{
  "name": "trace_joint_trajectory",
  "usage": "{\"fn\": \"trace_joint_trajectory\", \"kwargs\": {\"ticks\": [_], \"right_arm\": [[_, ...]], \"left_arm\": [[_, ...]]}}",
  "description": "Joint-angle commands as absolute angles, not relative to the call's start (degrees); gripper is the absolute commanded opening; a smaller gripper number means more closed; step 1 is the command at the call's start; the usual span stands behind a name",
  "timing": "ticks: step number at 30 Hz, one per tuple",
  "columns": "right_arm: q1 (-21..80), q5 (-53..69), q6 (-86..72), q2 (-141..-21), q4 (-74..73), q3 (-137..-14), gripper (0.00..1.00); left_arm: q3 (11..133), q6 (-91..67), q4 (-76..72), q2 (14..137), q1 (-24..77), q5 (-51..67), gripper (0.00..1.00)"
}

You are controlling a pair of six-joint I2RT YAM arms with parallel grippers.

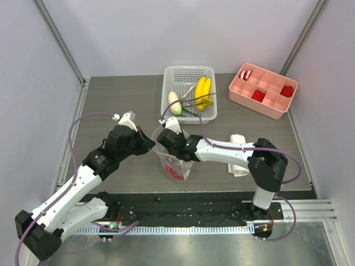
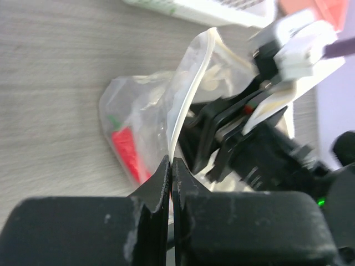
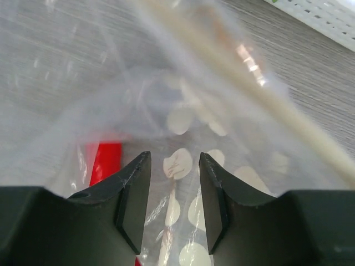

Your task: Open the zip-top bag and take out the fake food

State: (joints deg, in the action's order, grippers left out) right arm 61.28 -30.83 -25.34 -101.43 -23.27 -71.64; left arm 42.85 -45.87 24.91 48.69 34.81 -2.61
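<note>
The robot will next use its right gripper inside the bag's opening to grab the red chili across its body (image 1: 173, 173) (image 3: 106, 164) and take the chili out, leaving the bag's film free.
The zip-top bag (image 1: 178, 159), clear with white dots, stands open at the table's middle. A red chili (image 1: 176, 175) lies inside it, also seen in the left wrist view (image 2: 126, 152) and the right wrist view (image 3: 104, 162). My left gripper (image 1: 148, 142) is shut on the bag's zip edge (image 2: 183, 111), its jaws (image 2: 171, 162) pressed together on the strip. My right gripper (image 1: 167, 138) is open at the bag's mouth (image 3: 173, 166), with dotted film between its fingers. The yellow banana bunch (image 1: 203, 88), white radish (image 1: 174, 103) and green stems (image 1: 191, 110) lie in the basket.
A white mesh basket (image 1: 187, 70) stands at the back middle. A pink compartment tray (image 1: 265, 105) with red blocks is at the back right. A rolled white cloth (image 1: 239, 166) lies under my right arm. Metal posts stand at both back corners.
</note>
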Motion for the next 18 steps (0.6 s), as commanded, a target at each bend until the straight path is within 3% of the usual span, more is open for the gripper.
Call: {"fn": "trace_joint_trajectory", "kwargs": {"ticks": [1,5,18], "right_arm": [[61.4,-28.5,-24.3,-96.2,-24.3,-74.1,0.46],[62.0,-20.8,-27.4,-97.8,-22.2,-73.3,0.47],[63.4,-15.1,-32.3,-101.8,-15.6,-68.6,0.49]], "left_arm": [[46.9,-45.6,21.6,49.0,34.9,-0.9,0.0],[42.6,-45.0,22.6,46.4,34.9,-4.6,0.0],[33.9,-44.1,25.1,41.5,34.9,-10.5,0.0]]}}
